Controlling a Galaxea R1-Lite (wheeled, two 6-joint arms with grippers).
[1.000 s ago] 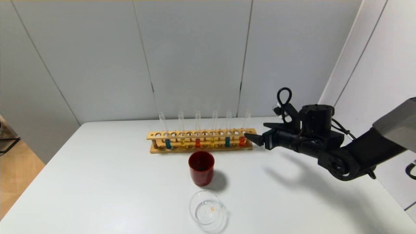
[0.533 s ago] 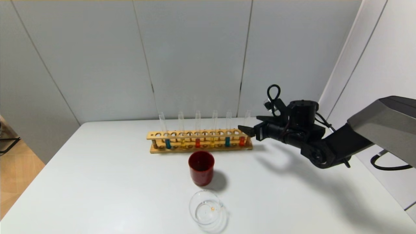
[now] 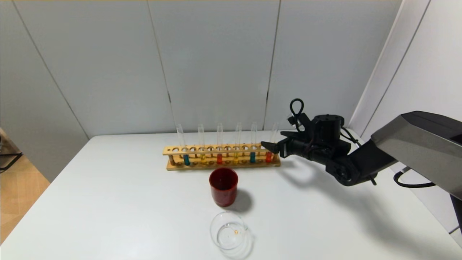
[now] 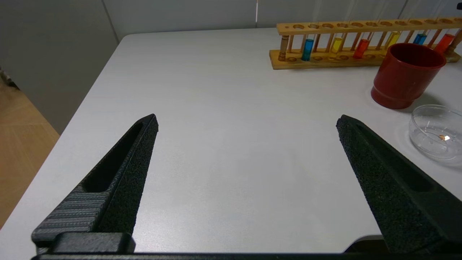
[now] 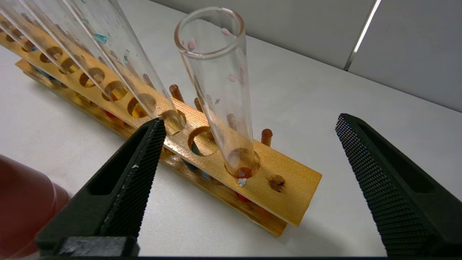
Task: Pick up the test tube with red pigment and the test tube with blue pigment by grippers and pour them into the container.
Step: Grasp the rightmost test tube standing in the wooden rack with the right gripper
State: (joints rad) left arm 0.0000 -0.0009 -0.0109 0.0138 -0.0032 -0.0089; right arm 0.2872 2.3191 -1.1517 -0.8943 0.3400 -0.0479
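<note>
Next, to pour the test tube with red pigment, my right gripper grabs its clear upper length point(image 3: 274, 132) point(image 5: 223, 91), since the rack closes around its lower end.
A wooden rack point(image 3: 223, 148) at the table's back holds several tubes. The test tube with red pigment point(image 3: 268, 156) stands in the rack's rightmost hole. In the right wrist view this tube point(image 5: 220, 90) rises between the fingers of my right gripper point(image 5: 249, 119), which is open and touches nothing. The head view shows that gripper point(image 3: 270, 145) at the rack's right end, at tube mid-height. A test tube with blue pigment point(image 3: 252, 157) is its neighbour. The clear container point(image 3: 229, 234) sits near the front edge. My left gripper point(image 4: 247, 117) hangs open over bare table at the left.
A dark red cup point(image 3: 223, 186) stands between the rack and the container. The rack also holds two yellow tubes point(image 3: 236, 159), a second red tube point(image 3: 219, 159) and a second blue one point(image 3: 186, 159). A wall panel rises right of the table.
My right arm has advanced left toward the rack's end, bringing the open fingers from beside the rack to either side of the rightmost red tube. Nothing else has moved.
</note>
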